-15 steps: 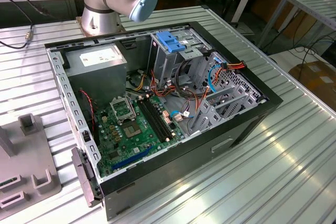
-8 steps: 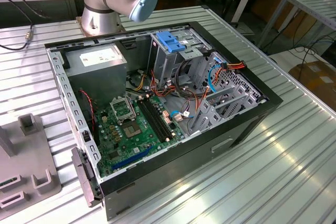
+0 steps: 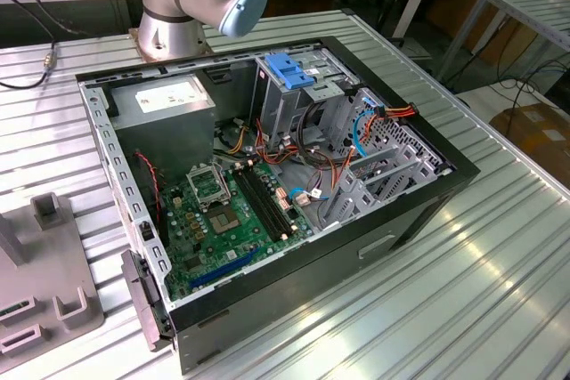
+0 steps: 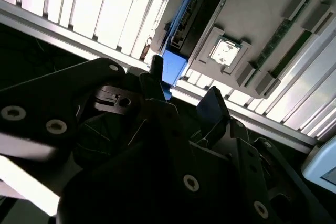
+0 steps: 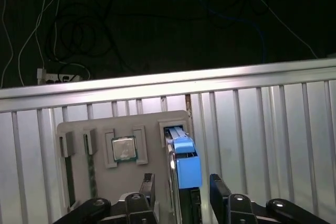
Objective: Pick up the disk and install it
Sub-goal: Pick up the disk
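The robot's gripper should next take hold of the disk by its blue side bar (image 5: 188,171), so that it can install the disk in the open computer case.
The disk (image 5: 185,167) stands on edge in a slot of a grey holder block (image 5: 94,187), its blue side rail facing the camera. In the second wrist view the disk (image 4: 195,14) appears as a dark slab with a blue edge. My gripper (image 5: 182,191) is open just above it, with one black finger (image 5: 148,186) on each side of the disk and a small gap on both sides. The same two fingertips (image 4: 212,106) show in the second wrist view, with the gripper (image 4: 184,88) over the disk's blue end.
The holder block also carries a square processor chip (image 5: 124,149) and memory sticks (image 5: 67,177); part of the block (image 3: 44,295) sits at the exterior view's left. The open computer case (image 3: 267,175) holds a blue-handled drive cage (image 3: 289,73) and a power supply box (image 3: 165,100). The slatted table (image 5: 273,129) ends at a dark drop with cables.
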